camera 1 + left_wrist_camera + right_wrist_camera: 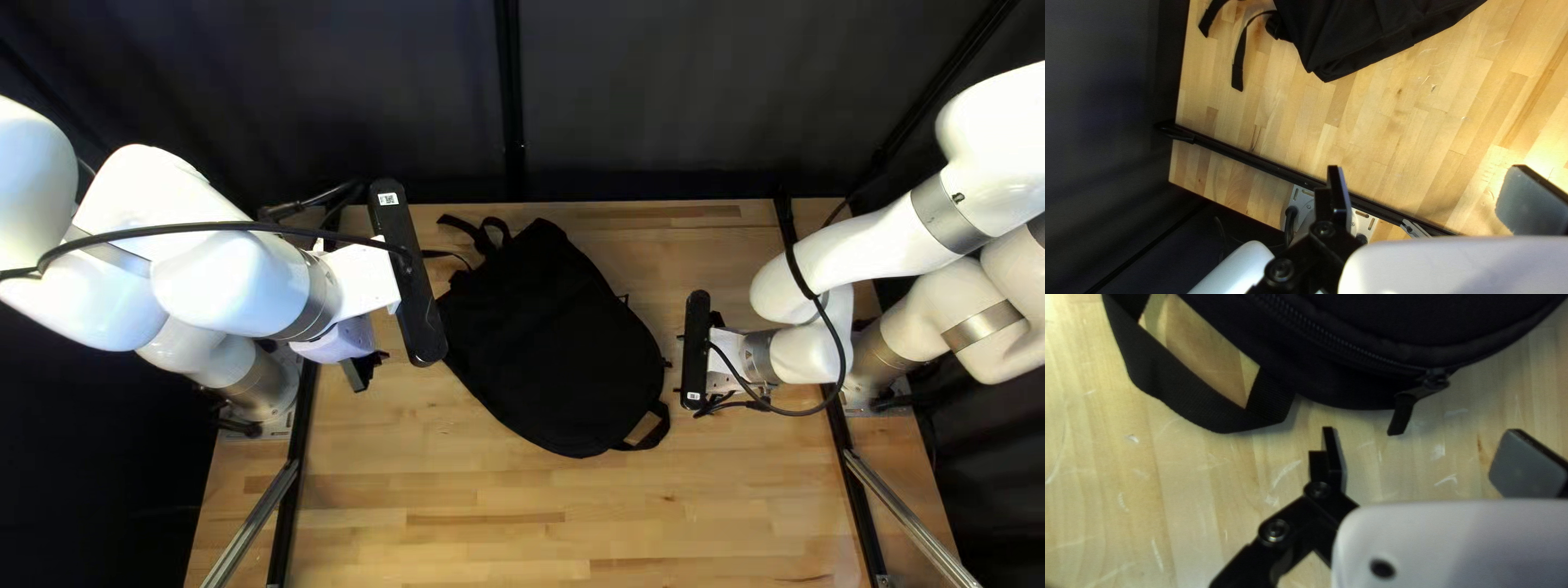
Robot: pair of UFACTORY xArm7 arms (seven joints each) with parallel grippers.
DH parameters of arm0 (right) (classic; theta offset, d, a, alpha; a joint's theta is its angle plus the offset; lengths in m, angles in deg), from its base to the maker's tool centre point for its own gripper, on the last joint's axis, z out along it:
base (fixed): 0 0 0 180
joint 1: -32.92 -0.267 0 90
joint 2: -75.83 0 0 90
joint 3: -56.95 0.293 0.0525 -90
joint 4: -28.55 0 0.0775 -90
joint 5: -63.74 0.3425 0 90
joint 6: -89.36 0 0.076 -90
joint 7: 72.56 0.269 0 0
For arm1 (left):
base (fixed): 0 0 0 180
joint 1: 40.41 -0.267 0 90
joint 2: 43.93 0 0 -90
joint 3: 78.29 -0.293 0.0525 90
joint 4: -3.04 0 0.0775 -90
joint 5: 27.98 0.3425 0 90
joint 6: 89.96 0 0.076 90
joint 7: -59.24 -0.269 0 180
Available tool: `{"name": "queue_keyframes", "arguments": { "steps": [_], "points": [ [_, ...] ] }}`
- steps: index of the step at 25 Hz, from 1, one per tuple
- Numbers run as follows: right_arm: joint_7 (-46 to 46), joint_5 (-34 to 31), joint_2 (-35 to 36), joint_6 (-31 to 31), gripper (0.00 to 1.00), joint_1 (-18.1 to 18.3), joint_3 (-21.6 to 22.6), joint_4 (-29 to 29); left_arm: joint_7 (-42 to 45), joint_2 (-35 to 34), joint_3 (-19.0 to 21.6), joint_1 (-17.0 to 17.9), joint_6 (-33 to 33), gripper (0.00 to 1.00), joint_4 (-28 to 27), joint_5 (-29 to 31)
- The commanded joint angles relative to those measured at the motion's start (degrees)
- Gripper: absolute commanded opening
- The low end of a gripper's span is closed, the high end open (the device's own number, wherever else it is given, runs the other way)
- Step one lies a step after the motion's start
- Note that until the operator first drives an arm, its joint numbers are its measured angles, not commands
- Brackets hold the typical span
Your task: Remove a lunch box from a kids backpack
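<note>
The black backpack needs to be opened to reach the lunch box, so my right gripper should grab the zipper by its pull tab [1401, 414] next.
A black backpack [561, 348] lies on the table in the top left view, its handle loop toward my right arm. No lunch box shows. My left gripper [363, 372] hangs left of the backpack; my right gripper [708, 394] is off its right side. In the left wrist view my left gripper [1426, 198] is open over bare wood, the backpack [1366, 32] lying ahead of it. In the right wrist view my right gripper [1418, 463] stands open with nothing between its fingers, just short of the backpack [1350, 392], its zipper pull [1402, 414] and handle loop [1192, 397].
The wooden table [479, 534] has a black rail [292, 479] along its left side and another [860, 501] along its right. Dark curtains [653, 98] hang behind the far edge. Loose straps [476, 231] reach out at the backpack's far left end.
</note>
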Motion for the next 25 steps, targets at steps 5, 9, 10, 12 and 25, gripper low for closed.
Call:
{"name": "queue_keyframes", "arguments": {
  "steps": [5,9,10,12,25],
  "points": [
    [-7.45,16.95,-0.72,1.55,1.00,-4.31,2.87,0.81,0.00,0.00,0.00,0.00,0.00,1.00,0.00,0.00],
    [-7.19,13.17,4.41,-3.19,1.00,-2.27,0.67,-1.30,0.00,0.00,0.00,0.00,0.00,1.00,0.00,0.00],
    [-7.14,12.63,4.85,-3.68,1.00,-2.05,0.40,-1.53,0.00,0.00,0.00,0.00,0.00,1.00,0.00,0.00],
    [-7.52,10.60,7.02,-5.68,1.00,-0.96,-0.79,-3.02,0.00,0.00,0.00,0.00,0.00,1.00,0.00,0.00],
    [-6.10,-1.06,11.12,-11.92,0.44,2.85,-4.66,-7.18,0.00,0.00,0.00,0.00,0.00,1.00,0.00,0.00]
  ]
}}
